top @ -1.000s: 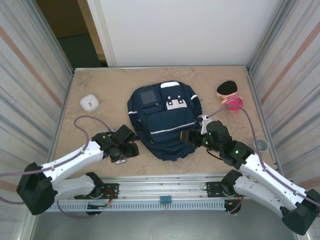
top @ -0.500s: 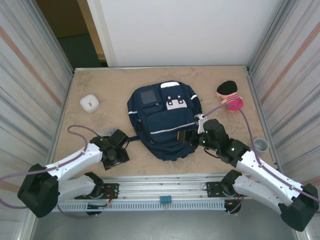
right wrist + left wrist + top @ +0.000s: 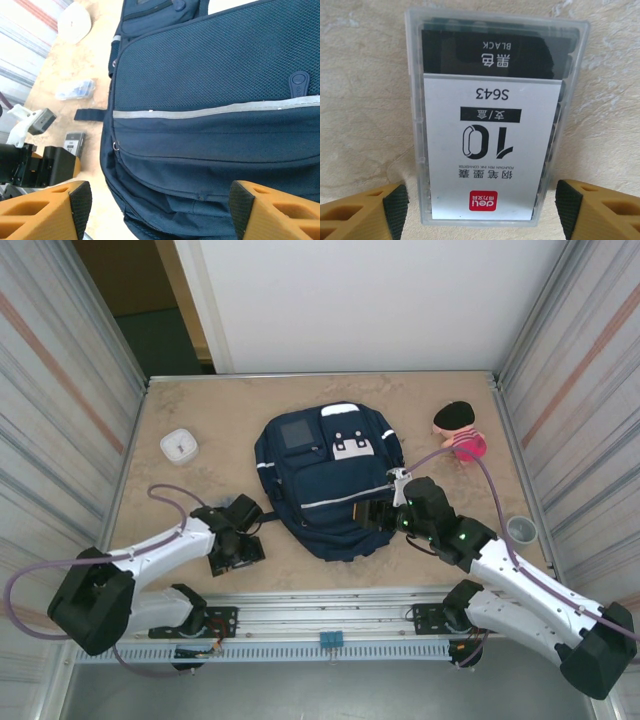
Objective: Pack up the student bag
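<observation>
I need to close my left gripper now. Its fingers meet their shadows on the table beside the long sides of the case, so they would hold the near end of the case.
The student bag (image 3: 325,480) lies flat mid-table, navy with a reflective stripe (image 3: 215,111). A clear plastic pen-refill case (image 3: 490,125) with a black and white label lies flat on the table left of the bag. My left gripper (image 3: 482,210) hovers over the case's near end, open, with a pad (image 3: 395,205) off each long side and a gap showing at both. In the top view the left gripper (image 3: 237,548) sits by the bag's lower left corner. My right gripper (image 3: 160,210) is open above the bag's front pocket, holding nothing; it also appears at the bag's right edge (image 3: 372,515).
A white square container (image 3: 179,446) sits at the left. A pink doll with a black hat (image 3: 458,430) stands at the back right, and a grey cup (image 3: 521,530) at the right wall. A small clear packet (image 3: 75,90) lies beside the bag's strap (image 3: 90,114).
My left gripper pulled back toward the near edge, narrowed briefly, then widened again over the case. My right gripper edged slightly left over the bag.
</observation>
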Motion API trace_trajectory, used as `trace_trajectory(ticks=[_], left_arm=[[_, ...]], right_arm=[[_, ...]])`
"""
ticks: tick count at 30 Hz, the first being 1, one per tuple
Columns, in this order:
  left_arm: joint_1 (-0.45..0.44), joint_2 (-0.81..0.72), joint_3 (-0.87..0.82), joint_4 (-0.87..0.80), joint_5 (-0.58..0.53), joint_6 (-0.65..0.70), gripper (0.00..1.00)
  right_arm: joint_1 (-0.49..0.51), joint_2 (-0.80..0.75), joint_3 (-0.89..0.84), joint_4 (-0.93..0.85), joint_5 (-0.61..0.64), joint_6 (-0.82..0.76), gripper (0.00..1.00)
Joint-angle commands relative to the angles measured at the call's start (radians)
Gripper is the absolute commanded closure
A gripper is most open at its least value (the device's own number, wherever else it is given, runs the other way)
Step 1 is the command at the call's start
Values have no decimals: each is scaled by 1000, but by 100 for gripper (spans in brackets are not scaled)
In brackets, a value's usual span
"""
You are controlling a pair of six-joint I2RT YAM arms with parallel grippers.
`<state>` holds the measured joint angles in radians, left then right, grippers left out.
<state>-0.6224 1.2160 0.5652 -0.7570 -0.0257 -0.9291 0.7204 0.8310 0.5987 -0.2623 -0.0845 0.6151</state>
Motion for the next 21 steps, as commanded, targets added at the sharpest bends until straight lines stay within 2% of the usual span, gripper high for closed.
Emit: trace_trajectory(ticks=[1, 6, 13, 17, 21], left_arm=[[7, 21, 24, -9, -35, 40, 22], [16, 79, 45, 2, -53, 92, 29], [16, 108, 48, 20, -36, 93, 46], [15, 61, 59, 0, -21, 79, 49], [3, -13, 68, -10, -10, 66, 50]], right_arm=[[7, 4, 25, 18, -17, -20, 27], [6, 16, 29, 19, -31, -21, 27], [8, 26, 29, 20, -42, -21, 27], [8, 45, 31, 33, -63, -28, 27], [7, 99, 49, 58, -138, -36, 26]])
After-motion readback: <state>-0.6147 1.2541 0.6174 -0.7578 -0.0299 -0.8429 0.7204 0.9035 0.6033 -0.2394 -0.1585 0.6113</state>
